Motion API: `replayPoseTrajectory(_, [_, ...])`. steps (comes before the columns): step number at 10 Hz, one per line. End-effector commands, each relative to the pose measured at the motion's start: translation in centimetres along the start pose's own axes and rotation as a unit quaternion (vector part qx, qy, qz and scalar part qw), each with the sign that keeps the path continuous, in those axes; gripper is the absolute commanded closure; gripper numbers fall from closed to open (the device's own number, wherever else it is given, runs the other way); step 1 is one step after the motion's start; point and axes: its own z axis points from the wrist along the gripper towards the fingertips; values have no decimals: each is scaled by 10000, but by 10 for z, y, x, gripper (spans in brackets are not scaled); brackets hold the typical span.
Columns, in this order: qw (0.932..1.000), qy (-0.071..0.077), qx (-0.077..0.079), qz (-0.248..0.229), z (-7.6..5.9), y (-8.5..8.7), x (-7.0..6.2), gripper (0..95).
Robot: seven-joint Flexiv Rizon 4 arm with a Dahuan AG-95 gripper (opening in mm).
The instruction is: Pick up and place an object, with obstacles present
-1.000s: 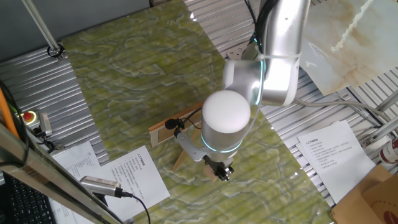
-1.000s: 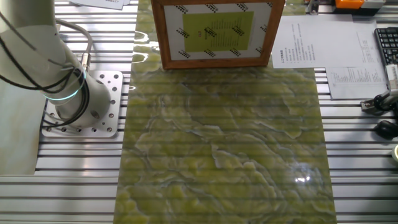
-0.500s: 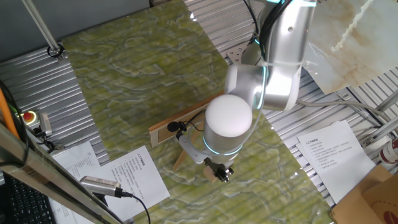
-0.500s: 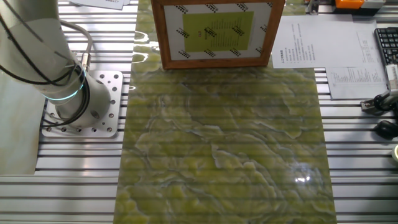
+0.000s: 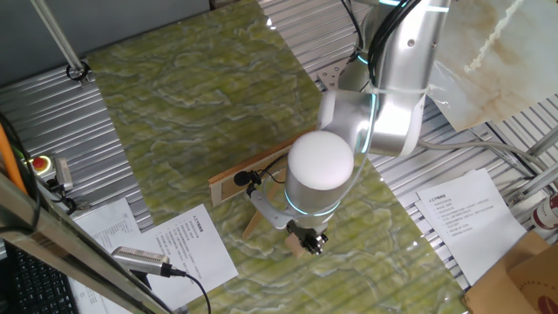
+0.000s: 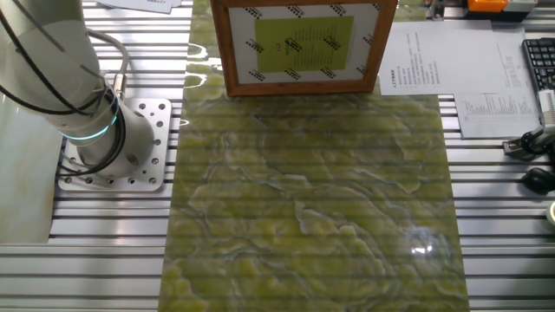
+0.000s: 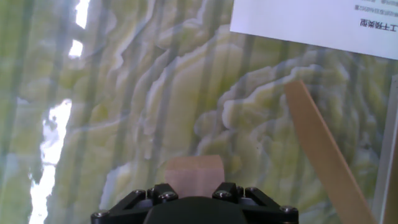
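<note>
The wooden cube's lower edge (image 5: 297, 252) touches the green marble mat below the gripper's open fingers, so the cube would stay there and the gripper should rise away from it next.
The small light-tan wooden cube (image 7: 194, 173) sits below my gripper's (image 7: 194, 190) two black fingers (image 7: 159, 194) at the bottom of the hand view, and the jaws stand open, not gripping its sides. In one fixed view the gripper (image 5: 308, 243) hangs low over the green marble mat with the cube (image 5: 297, 248) at its tips. It is just in front of the standing wooden picture frame and its slanted prop stick (image 5: 255, 223). The stick (image 7: 320, 155) shows to the cube's right in the hand view. In the other fixed view the frame (image 6: 303, 45) hides the gripper and cube.
Printed paper sheets (image 5: 187, 247) lie by the mat's near edge, and one shows in the hand view (image 7: 317, 18). A camera with cable (image 5: 139, 259) is beside them. The arm's base (image 6: 113, 143) stands on the ridged metal table left of the mat (image 6: 312, 199).
The arm's upper links have shifted slightly to the right. The gripper has barely moved and stays low over the mat by the prop stick.
</note>
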Motion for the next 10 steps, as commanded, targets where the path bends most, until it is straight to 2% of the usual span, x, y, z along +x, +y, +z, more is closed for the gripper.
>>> replayPoseTrajectory(1, [10000, 14, -6, 7, -1, 0, 0, 0])
replayPoseTrajectory(3, [10000, 2, -61, 4, -8, 0, 0, 0])
replayPoseTrajectory(4, [10000, 25, -73, -2, -22, -1, 0, 0])
replayPoseTrajectory(6, [10000, 31, -67, 14, -39, -1, 1, 0])
replayPoseTrajectory(7, [10000, 31, -71, 34, -43, -1, 1, 190])
replayPoseTrajectory(8, [10000, 22, -72, 55, -48, -2, 2, 190])
replayPoseTrajectory(10, [9998, 5, -136, 136, -67, -3, 3, 570])
